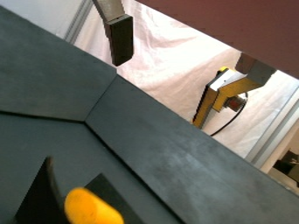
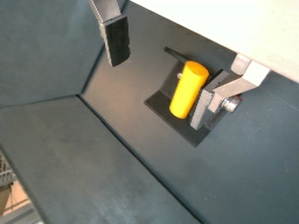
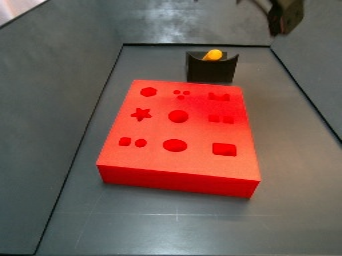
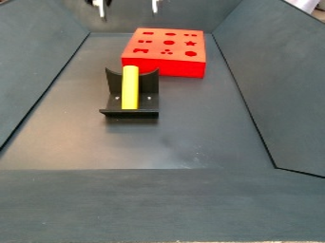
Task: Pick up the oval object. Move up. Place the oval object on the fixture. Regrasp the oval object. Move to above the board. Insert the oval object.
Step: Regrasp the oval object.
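Note:
The oval object's lower end has to stay free to go into the hole in the red board, so I should grab the oval object by its upper end.
The oval object, a yellow-orange peg, stands leaning against the dark fixture and shows in both side views. My gripper hangs open well above it, holding nothing. In a wrist view the peg rests on the fixture below the gap between my fingers, apart from both. In a wrist view only the peg's end shows, far from the gripper. The red board with shaped holes lies flat just beyond the fixture.
The dark grey floor is bounded by sloping dark walls on each side. White cloth hangs past the enclosure's edge. In a side view only a dark part of the gripper shows at the edge.

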